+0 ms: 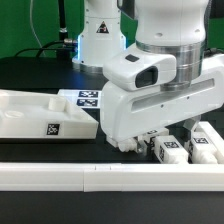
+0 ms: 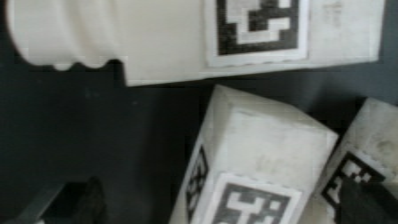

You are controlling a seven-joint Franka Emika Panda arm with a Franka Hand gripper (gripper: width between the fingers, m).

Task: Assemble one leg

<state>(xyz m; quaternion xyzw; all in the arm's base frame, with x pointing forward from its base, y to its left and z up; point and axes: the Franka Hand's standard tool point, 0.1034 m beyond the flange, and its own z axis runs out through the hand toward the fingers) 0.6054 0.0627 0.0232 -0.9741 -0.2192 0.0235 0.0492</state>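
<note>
My fingers reach down beside the tagged leg [image 2: 253, 165] and would hold the leg if they closed now, so my gripper needs to close on the leg.
Three white legs with black-and-white tags fill the wrist view. One leg [image 2: 160, 40] lies on its side and shows its narrower round end. A second leg [image 2: 258, 150] lies right under my gripper [image 2: 214, 205], and a third leg [image 2: 365, 150] lies beside it. In the exterior view the legs [image 1: 172, 151] lie on the dark table at the right, under the hand. My gripper [image 1: 143, 146] hangs low over them. A dark finger [image 2: 80, 200] shows wide of the second leg. The jaws look open and hold nothing.
The large flat white panel [image 1: 35, 115] lies at the exterior view's left. The marker board [image 1: 88, 97] lies behind it. A long white bar [image 1: 100, 178] runs along the table's front. The arm's base [image 1: 100, 40] stands at the back.
</note>
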